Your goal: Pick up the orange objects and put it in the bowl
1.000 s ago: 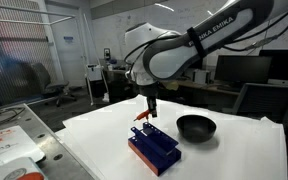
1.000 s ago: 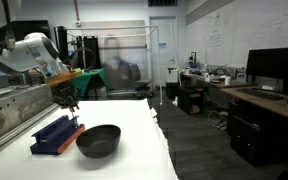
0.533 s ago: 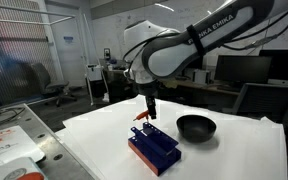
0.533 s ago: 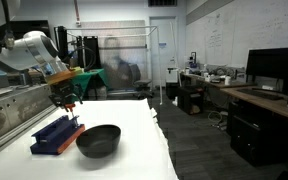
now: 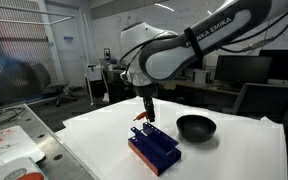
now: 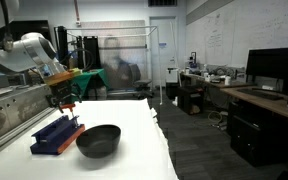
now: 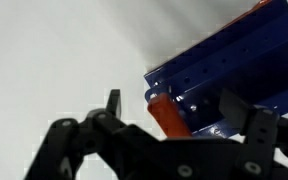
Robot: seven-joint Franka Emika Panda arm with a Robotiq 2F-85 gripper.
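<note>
The orange object point(image 5: 141, 116) stands between my gripper's open fingers with both sides free, so it is time to close. Closing now would catch the object.
The orange object point(image 7: 165, 118) is a small red-orange piece standing upright in the end of the blue ridged rack point(image 7: 234, 60). My gripper point(image 7: 174, 102) hangs just above it, open, one finger point(image 7: 112, 102) on each side and neither touching the piece. In both exterior views the gripper point(image 5: 147, 112) point(image 6: 66, 103) points down over the rack's point(image 5: 154, 148) point(image 6: 54, 135) end, where the orange object point(image 5: 141, 131) shows. The black bowl point(image 5: 196, 127) point(image 6: 98, 140) sits on the white table beside the rack, with nothing visible in it.
The white table point(image 5: 234, 150) stretches well back behind the rack and bowl. A grey bench with papers point(image 5: 9, 150) stands beside it. Desks and monitors point(image 6: 274, 70) fill the room beyond.
The jaws have spread from nearly shut to wide apart. The gripper has shifted slightly sideways over the rack's end, and the orange object stays down in the rack.
</note>
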